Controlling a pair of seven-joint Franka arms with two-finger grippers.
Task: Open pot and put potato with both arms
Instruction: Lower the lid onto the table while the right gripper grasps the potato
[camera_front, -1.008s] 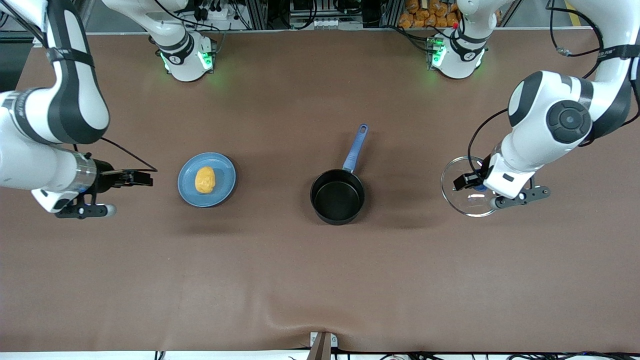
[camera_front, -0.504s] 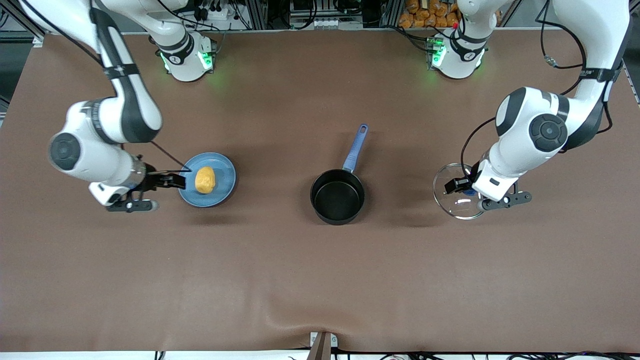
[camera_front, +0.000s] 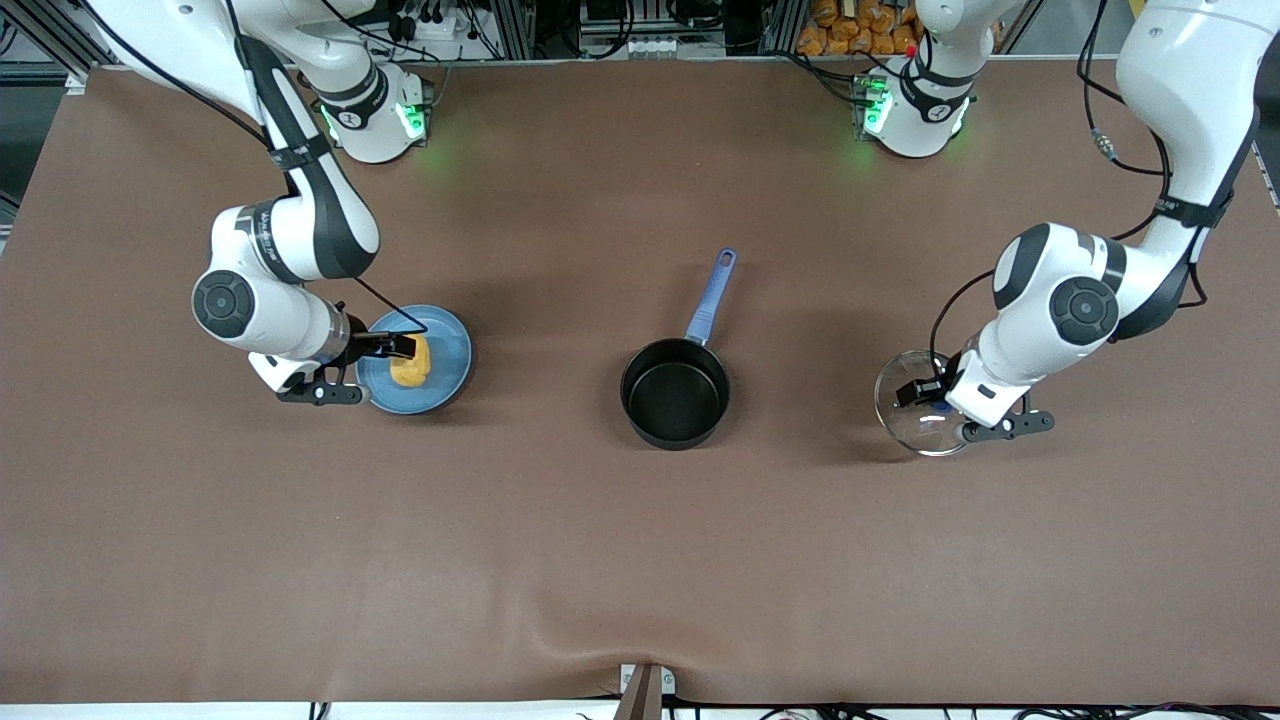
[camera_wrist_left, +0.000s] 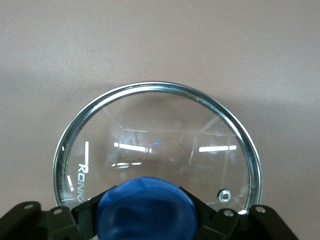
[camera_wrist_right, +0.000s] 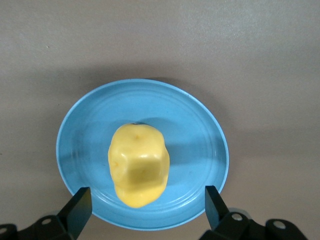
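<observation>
I need to take hold of the potato by its rounded sides with my right gripper next, and then I need to put it into the black pot.
The black pot stands uncovered mid-table, its blue handle pointing toward the arms' bases. Its glass lid hangs low over the table at the left arm's end. My left gripper is shut on the lid's blue knob, and the glass lid spreads out below it. The yellow potato lies on a light-blue plate. My right gripper hovers open just above them, its fingers straddling the potato and wider than it, without touching it.
Brown mat covers the whole table. The plate sits toward the right arm's end, the pot about midway between plate and lid. A small bracket stands at the table edge nearest the front camera.
The right arm swung in from its end of the table and came down over the plate and potato, gripper still open. The left arm came down lower, keeping hold of the lid.
</observation>
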